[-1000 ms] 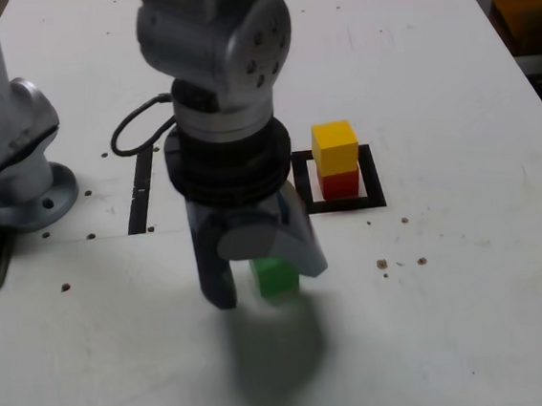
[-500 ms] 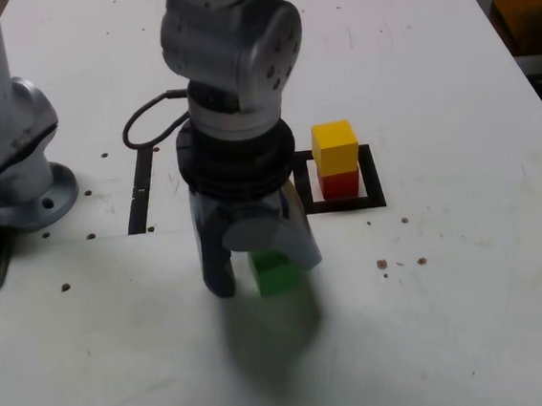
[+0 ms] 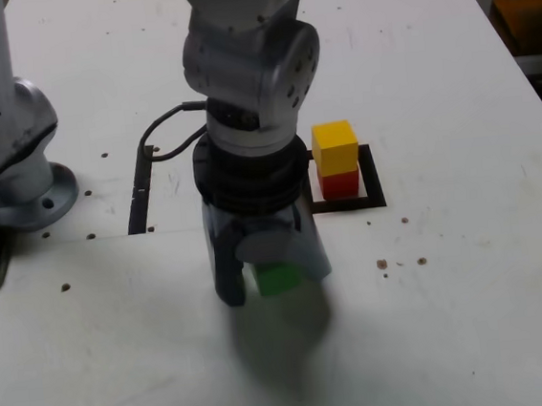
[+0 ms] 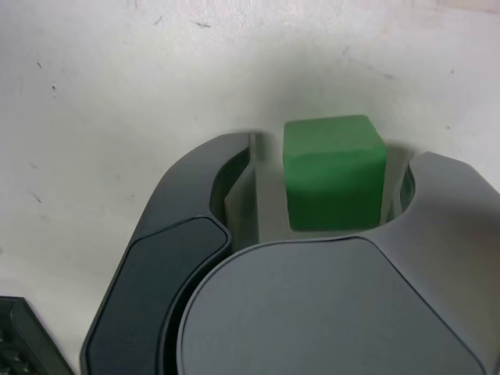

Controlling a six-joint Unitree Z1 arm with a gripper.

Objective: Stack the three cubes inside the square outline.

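Observation:
My gripper closes on the green cube [image 3: 278, 279] now, since its fingers stand on either side of the cube and closing now would catch it.
The green cube [image 3: 278, 279] lies on the white table between the jaws of my gripper [image 3: 271, 282]. In the wrist view the green cube [image 4: 334, 172] shows a narrow gap to the jaw on each side, so the gripper [image 4: 328, 183] stands open around it without clamping it. The yellow cube [image 3: 334, 146] sits on the red cube [image 3: 339, 185] inside the square outline [image 3: 372, 176], up and toward the exterior view's right of the gripper. The arm hides the outline's near-left corner.
My arm's grey base [image 3: 11, 142] stands at the exterior view's left. A straight black strip [image 3: 141, 191] and a black cable [image 3: 164, 136] lie behind the gripper. Small dark specks [image 3: 383, 264] dot the table.
The arm's wrist has shifted toward the exterior view's right and the fingers have edged the same way. The green cube has stayed in place between the jaws. The stack has not moved.

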